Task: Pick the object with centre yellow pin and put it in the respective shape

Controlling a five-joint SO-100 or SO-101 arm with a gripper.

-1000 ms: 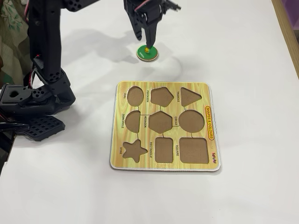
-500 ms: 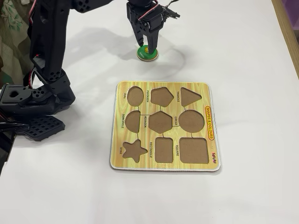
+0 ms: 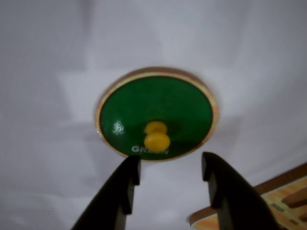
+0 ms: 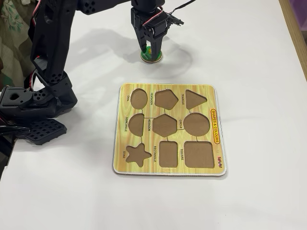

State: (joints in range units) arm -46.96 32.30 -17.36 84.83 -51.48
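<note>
My gripper needs to grab the green disc (image 3: 156, 112) next by its yellow centre pin (image 3: 157, 140). Then the disc can go into its matching round hole.
A green round disc (image 3: 156, 112) with a yellow centre pin (image 3: 157, 140) lies flat on the white table; the word GREEN is printed on it. In the wrist view my gripper (image 3: 170, 175) is open and empty, its two black fingers (image 3: 125, 184) just short of the disc's near edge. In the fixed view the gripper (image 4: 150, 49) hangs over the disc (image 4: 151, 58), which is mostly hidden beneath it. The wooden shape board (image 4: 168, 129) lies below it in that view, with a round circle recess (image 4: 196, 123) among several empty recesses.
The board's corner shows at the lower right of the wrist view (image 3: 268, 201). The arm's black base (image 4: 33, 110) stands at the left of the fixed view. A wooden edge (image 4: 295, 28) runs along the right side of the table.
</note>
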